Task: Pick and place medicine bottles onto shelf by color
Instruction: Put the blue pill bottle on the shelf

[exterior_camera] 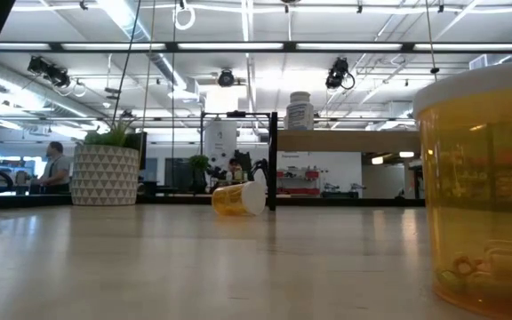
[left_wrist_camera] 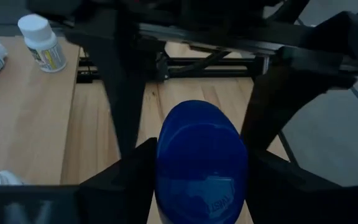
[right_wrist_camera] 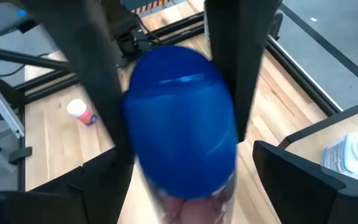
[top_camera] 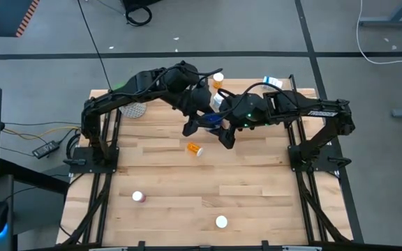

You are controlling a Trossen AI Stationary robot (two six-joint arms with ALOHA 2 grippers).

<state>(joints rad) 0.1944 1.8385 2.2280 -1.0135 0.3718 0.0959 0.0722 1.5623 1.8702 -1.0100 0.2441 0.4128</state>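
Observation:
The robot's right fingers reach both sides of the blue bottle (top_camera: 214, 120) and would hold it by closing now, so the right gripper should close on it.
A rounded blue bottle (top_camera: 214, 120) hangs above the middle of the table, where both arms meet. My left gripper (left_wrist_camera: 197, 186) is shut on it. My right gripper (right_wrist_camera: 191, 180) is open, with one finger on each side of the same bottle (right_wrist_camera: 179, 118); a gap shows beside one of them. An orange bottle (top_camera: 195, 148) lies on its side on the table below. Two white-capped bottles (top_camera: 138, 196) (top_camera: 221, 222) stand near the front edge. The shelf (exterior_camera: 345, 140) at the far edge carries a white bottle (exterior_camera: 300, 111). My left gripper pinches the blue bottle by its two opposite sides (left_wrist_camera: 166, 168) between its two fingers (left_wrist_camera: 126, 177). The fingers slant downward from the table's left. The bottle is lifted clear of the table. In the right wrist view, the left fingers (right_wrist_camera: 225, 68) flank the bottle.
A potted plant (top_camera: 132, 108) stands at the far left of the table. More bottles (top_camera: 218, 79) (top_camera: 272, 82) sit along the far edge. A big orange bottle (exterior_camera: 478, 187) fills the low view's right side. A pink bottle (right_wrist_camera: 82, 112) stands on the table.

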